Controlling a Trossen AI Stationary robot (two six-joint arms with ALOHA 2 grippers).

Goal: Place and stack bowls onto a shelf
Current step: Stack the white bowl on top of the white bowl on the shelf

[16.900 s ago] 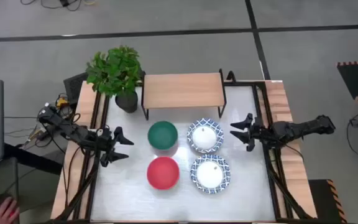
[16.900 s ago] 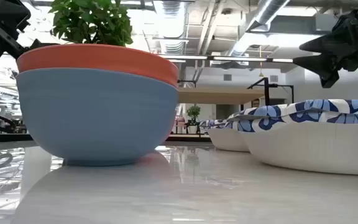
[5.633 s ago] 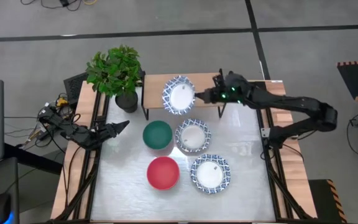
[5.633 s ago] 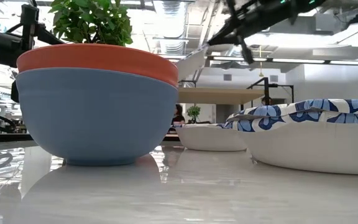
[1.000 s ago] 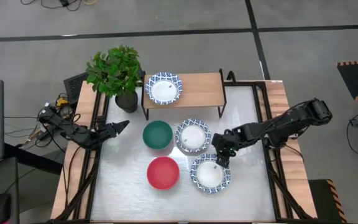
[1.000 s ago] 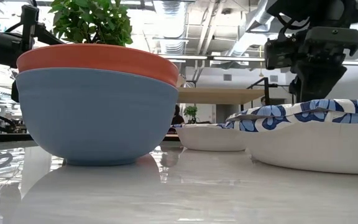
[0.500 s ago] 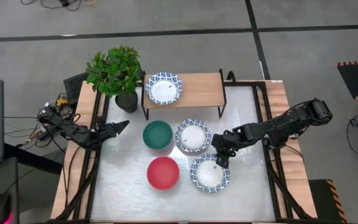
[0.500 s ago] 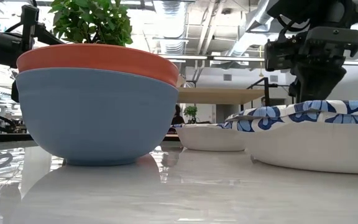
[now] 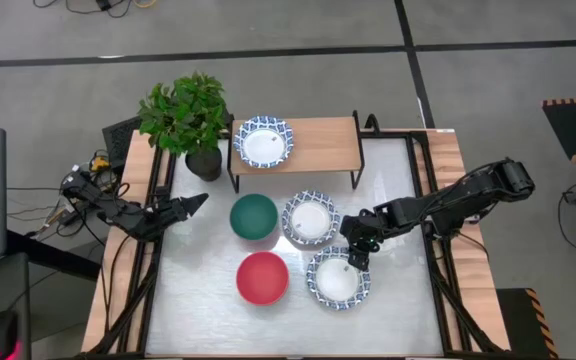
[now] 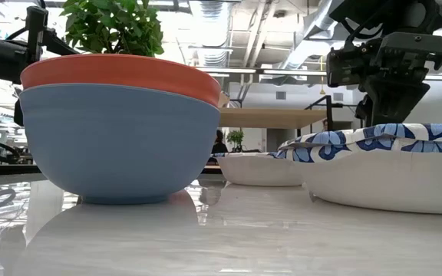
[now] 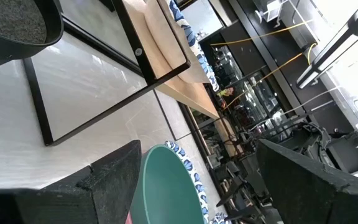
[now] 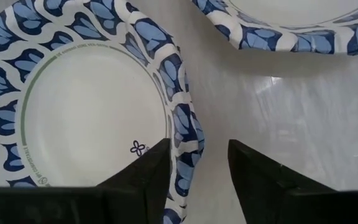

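My right gripper grabs the nearer white bowl by its blue patterned rim next, to stack it onto the one on the shelf.
On the shelf [image 9: 318, 145], a white bowl with a blue rim [image 9: 264, 142] sits at the left end. On the table stand a teal bowl [image 9: 254, 217], a red bowl stacked in a grey-blue bowl [image 9: 262, 278] and two more blue-rimmed white bowls [image 9: 311, 218] [image 9: 338, 280]. My right gripper [image 9: 356, 258] is open at the far right rim of the nearer one [image 12: 92, 106], one finger inside the rim [image 12: 188, 146] and one outside. My left gripper [image 9: 193, 203] is open, left of the teal bowl [image 11: 166, 186]. My right gripper's inner finger [image 12: 148, 171] stands close against the inside of the blue rim [image 12: 182, 134], coming from above; whether it touches, I cannot tell. A strip of table shows between the rim and the outer finger [image 12: 253, 168]. The bowl rests on the table.
A black plant pot [image 9: 203, 160] with a leafy plant stands at the shelf's left end. The shelf's middle and right part are bare wood. Wooden rails run along the table's left and right sides. The table bowls sit close together.
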